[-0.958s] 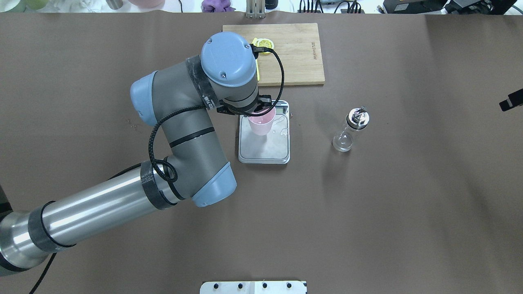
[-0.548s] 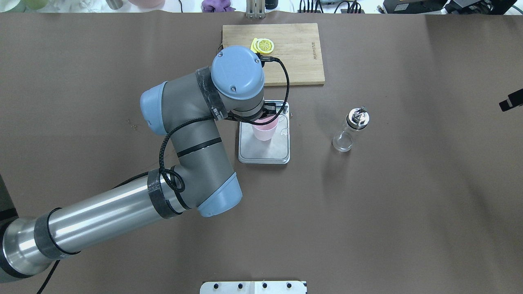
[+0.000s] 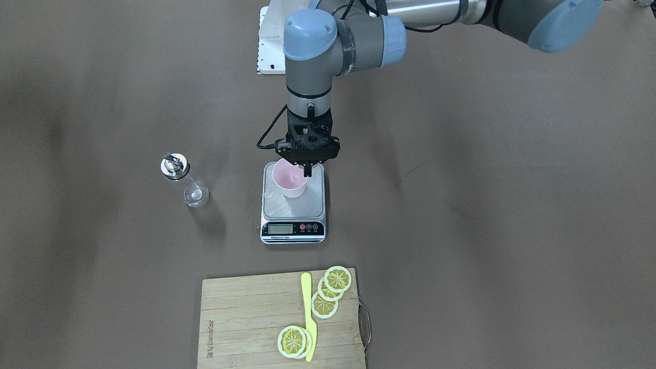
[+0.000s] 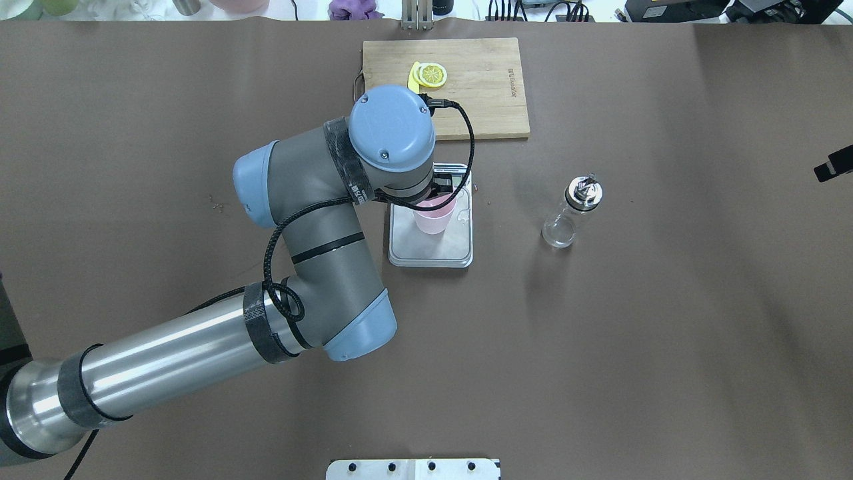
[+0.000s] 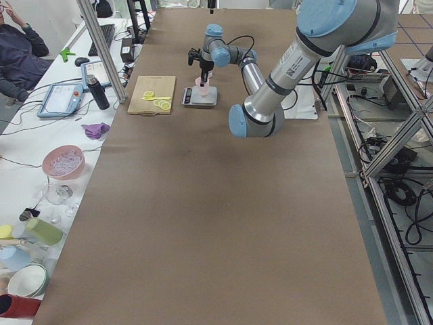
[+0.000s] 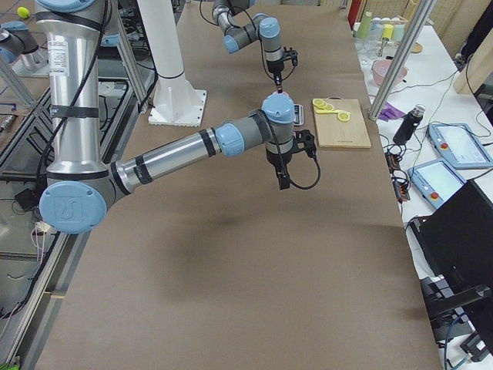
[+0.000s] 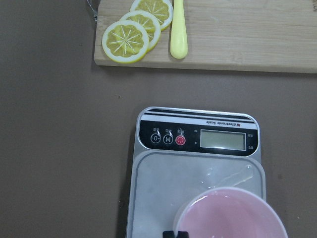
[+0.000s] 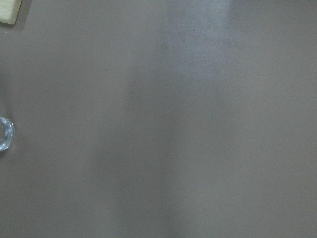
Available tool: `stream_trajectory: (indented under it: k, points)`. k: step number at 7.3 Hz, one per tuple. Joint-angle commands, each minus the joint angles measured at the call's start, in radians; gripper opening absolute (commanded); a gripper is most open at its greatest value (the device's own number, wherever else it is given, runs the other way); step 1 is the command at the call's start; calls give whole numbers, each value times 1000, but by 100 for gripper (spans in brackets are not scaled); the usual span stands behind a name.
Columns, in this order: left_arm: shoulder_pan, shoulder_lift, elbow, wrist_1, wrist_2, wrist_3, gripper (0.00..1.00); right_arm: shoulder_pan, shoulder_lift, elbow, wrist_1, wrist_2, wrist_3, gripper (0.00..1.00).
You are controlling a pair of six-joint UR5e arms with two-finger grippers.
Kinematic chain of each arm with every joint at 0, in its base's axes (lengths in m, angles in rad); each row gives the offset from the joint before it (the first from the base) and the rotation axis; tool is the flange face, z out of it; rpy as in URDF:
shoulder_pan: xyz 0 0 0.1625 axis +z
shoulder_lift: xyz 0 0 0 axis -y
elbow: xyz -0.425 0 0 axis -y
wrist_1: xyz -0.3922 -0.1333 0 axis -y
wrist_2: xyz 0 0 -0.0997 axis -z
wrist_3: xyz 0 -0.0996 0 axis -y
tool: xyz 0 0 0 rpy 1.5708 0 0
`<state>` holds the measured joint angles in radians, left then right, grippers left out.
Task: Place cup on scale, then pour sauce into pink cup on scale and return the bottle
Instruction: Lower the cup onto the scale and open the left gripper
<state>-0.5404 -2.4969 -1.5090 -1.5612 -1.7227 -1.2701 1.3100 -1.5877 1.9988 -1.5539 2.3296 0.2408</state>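
My left gripper releases the cup now, since the pink cup's base (image 3: 292,193) sits flat on the scale's steel platform (image 3: 305,206), inside the platform's edges.
The pale pink cup (image 3: 289,180) stands upright over the steel platform of the scale (image 3: 313,204). I cannot tell whether it touches the platform. My left gripper (image 3: 305,168) comes straight down and is shut on the cup's rim on the left side. The left wrist view shows the cup (image 7: 230,215) at the bottom right of the scale (image 7: 168,183), whose display is blank. The clear glass bottle (image 4: 566,217) with its metal pourer stands alone to the scale's right. My right gripper (image 6: 282,182) hangs above the bare table far from the bottle. I cannot tell whether it is open or shut.
A wooden cutting board (image 4: 480,93) with lemon slices (image 3: 328,292) and a yellow knife (image 3: 307,312) lies just beyond the scale. The bottle's base shows at the left edge of the right wrist view (image 8: 5,134). A white mounting plate (image 4: 413,469) is at the robot's edge.
My left arm has moved toward the robot and slightly right, carrying the cup over the platform. The bottle and scale have not moved.
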Motion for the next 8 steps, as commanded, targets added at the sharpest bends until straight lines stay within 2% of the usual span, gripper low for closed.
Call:
stream_trajectory:
  k: [1, 2, 4, 5, 7, 8]
  points:
    - [0, 3, 1, -13, 0, 0, 0, 0, 0, -2, 0, 1, 0, 100]
    - [2, 3, 0, -17, 0, 3, 0, 0, 0, -2, 0, 1, 0, 100]
    - [0, 19, 0, -80, 0, 5, 91, -2, 0, -3, 0, -1, 0, 100]
    - [0, 21, -10, -82, 2, 11, 97, -2, 3, -3, 0, 1, 0, 100]
    - [-36, 27, -84, -54, -14, 76, 98, -2, 9, -3, 2, 1, 0, 100]
    - [-83, 39, -136, 22, -91, 133, 98, -2, 9, -2, 17, 1, 0, 100]
